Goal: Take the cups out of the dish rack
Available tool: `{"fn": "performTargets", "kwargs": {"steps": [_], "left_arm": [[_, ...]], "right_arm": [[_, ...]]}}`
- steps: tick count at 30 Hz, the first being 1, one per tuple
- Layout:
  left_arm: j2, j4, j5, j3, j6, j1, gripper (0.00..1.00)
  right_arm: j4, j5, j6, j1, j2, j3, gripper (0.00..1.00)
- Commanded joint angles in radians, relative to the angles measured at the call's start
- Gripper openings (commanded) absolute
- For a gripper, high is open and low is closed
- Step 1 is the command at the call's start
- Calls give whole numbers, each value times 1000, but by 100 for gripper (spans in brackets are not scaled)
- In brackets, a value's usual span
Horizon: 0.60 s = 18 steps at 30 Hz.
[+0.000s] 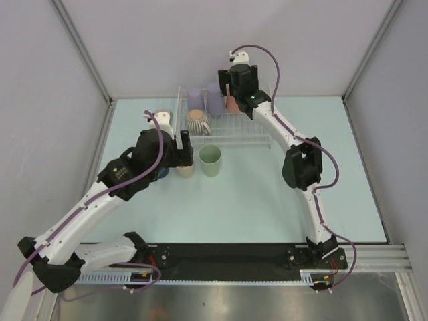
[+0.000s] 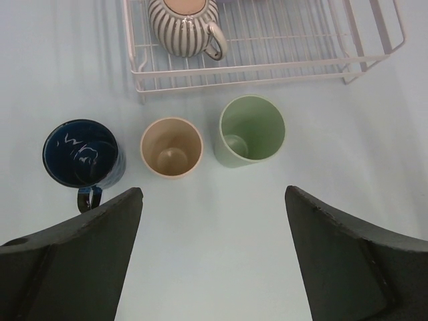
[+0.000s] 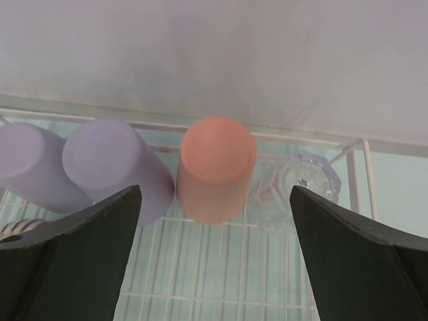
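Observation:
I should next grab the salmon pink cup by its base end (image 3: pixel 218 152) with my right gripper, so the cup's rim stays free for my left gripper.
The white wire dish rack (image 1: pixel 234 130) stands at the back of the table. In it are two upside-down lavender cups (image 3: pixel 110 160) (image 3: pixel 27 164), a salmon pink cup (image 3: pixel 217 167) upside down, a clear glass (image 3: pixel 301 177) and a ribbed beige-white cup (image 2: pixel 182 23). On the table in front of the rack stand a navy mug (image 2: pixel 80 154), a tan cup (image 2: pixel 171 147) and a pale green cup (image 2: pixel 251 129), all upright. My left gripper (image 2: pixel 212 194) is open and empty, just near of those three. My right gripper (image 3: pixel 214 194) is open and empty over the rack, the pink cup between its jaws' line.
Grey walls close the cell on three sides, with metal posts at the back corners (image 1: pixel 107 99). The rack's back rail (image 3: pixel 267 137) runs close to the back wall. The black base rail (image 1: pixel 227 257) lies along the near edge.

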Motion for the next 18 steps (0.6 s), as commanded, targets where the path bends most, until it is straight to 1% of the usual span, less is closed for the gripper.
{"fn": "performTargets", "kwargs": {"steps": [1, 6, 10, 18], "left_arm": [[-16, 22, 17, -24, -21, 6, 93], [-11, 30, 11, -50, -16, 6, 93], [-10, 33, 14, -68, -18, 4, 93], [1, 44, 11, -85, -13, 6, 93]], "right_arm": [[99, 45, -72, 12, 80, 110, 100], [150, 48, -98, 12, 117, 115, 100], [159, 63, -98, 9, 151, 128, 100], [208, 83, -97, 0, 174, 115, 100]]}}
